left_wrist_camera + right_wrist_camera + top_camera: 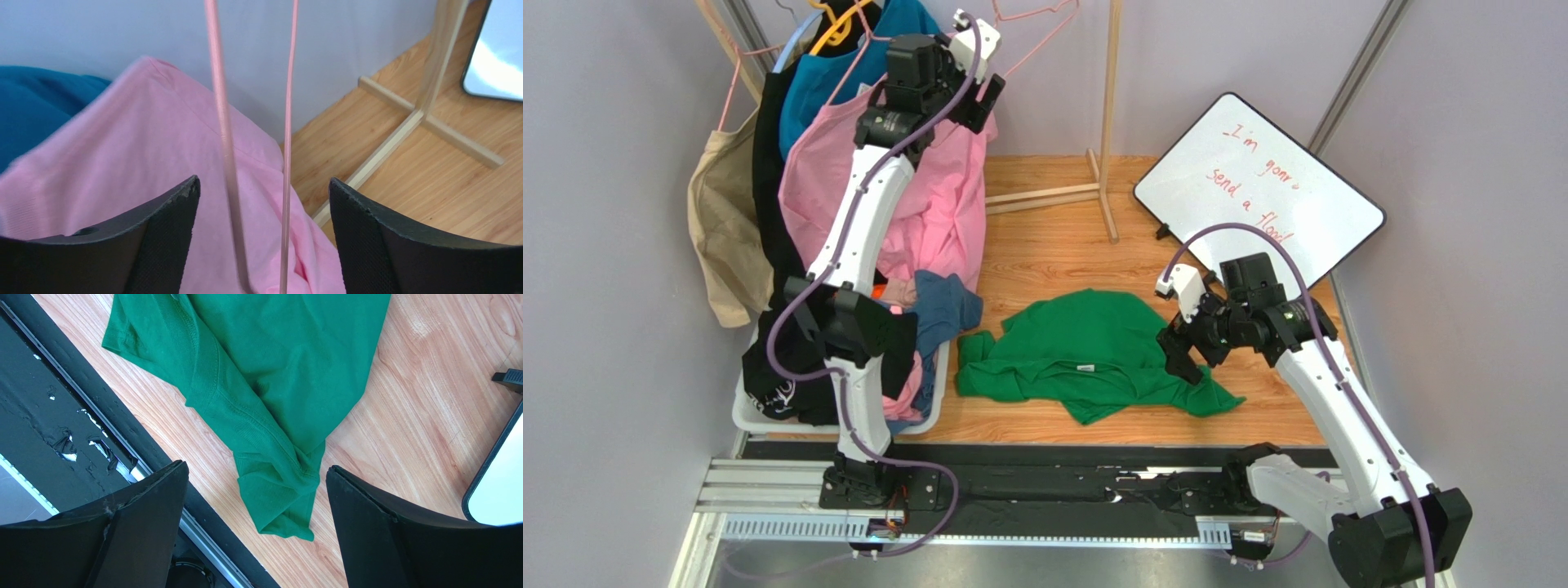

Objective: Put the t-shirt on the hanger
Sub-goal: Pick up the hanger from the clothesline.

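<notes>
The pale-pink hanger's far side should stay free for handover to my right gripper, so my left gripper should grip the hanger's two thin wires at the hanger's near end.
The bright green t-shirt (1093,349) lies crumpled on the wooden table, its white neck label facing up. My right gripper (1181,352) hovers open just above the shirt's right edge. In the right wrist view a folded green sleeve end (279,496) lies between the spread fingers (256,473), apart from both. My left gripper (984,83) is raised at the clothes rack, open. Two thin wires of the pale-pink hanger (222,122) run between its jaws (264,199) without touching the pads. The hanger's frame (1044,34) shows at the top edge of the top view.
A pink t-shirt (934,184) and a teal-blue shirt (817,86) hang on the rack, with a yellow-orange hanger (844,22) above. The rack's wooden foot (1100,190), a whiteboard (1259,196) and a white basket (750,419) of clothes stand around.
</notes>
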You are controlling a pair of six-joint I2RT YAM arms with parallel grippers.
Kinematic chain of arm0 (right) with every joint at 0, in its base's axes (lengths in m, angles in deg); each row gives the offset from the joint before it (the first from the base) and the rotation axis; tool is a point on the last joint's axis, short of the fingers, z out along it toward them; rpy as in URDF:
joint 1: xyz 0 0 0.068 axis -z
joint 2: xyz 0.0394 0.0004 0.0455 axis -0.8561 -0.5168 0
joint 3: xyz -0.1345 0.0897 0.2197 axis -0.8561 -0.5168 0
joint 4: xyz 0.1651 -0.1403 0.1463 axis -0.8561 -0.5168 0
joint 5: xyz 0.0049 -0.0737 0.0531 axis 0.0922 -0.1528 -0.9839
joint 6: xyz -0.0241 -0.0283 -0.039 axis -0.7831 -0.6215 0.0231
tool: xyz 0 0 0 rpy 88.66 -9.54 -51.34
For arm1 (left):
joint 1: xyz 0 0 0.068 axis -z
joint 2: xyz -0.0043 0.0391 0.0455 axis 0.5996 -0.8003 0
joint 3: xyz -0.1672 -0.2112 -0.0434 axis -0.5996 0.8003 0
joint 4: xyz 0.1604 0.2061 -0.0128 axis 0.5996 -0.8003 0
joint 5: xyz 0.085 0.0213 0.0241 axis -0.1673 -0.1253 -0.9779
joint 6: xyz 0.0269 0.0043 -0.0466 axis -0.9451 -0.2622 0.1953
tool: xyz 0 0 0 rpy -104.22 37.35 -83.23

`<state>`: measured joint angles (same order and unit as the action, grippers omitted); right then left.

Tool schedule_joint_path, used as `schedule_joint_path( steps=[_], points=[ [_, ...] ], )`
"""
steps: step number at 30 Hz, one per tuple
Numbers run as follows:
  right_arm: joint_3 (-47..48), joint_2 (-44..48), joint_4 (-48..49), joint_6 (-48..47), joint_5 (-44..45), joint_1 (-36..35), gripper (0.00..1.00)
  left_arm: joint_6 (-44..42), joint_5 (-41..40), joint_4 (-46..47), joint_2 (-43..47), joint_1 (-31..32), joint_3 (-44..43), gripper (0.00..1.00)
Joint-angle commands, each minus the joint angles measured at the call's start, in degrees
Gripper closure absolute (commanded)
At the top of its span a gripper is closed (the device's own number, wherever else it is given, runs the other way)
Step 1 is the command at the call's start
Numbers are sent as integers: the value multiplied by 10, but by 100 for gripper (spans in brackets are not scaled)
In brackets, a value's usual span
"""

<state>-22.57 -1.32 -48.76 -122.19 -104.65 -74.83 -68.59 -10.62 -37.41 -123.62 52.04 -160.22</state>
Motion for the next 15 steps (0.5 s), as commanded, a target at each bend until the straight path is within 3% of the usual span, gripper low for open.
schedule_joint_path(
  steps=[1, 6, 10, 15],
  points=[
    [13, 17, 9, 0, -3, -1, 14, -5, -13, 28, -32, -8, -40, 28],
    [8, 20, 9, -3, 3, -1, 14, 0, -14, 65, -40, -8, -34, 63],
    [7, 19, 10, -3, 3, -1, 14, -17, -38, 102, -41, -8, -32, 99],
    [12, 16, 11, -5, 5, -1, 14, -40, -55, 122, -37, -9, -30, 100]
  ],
)
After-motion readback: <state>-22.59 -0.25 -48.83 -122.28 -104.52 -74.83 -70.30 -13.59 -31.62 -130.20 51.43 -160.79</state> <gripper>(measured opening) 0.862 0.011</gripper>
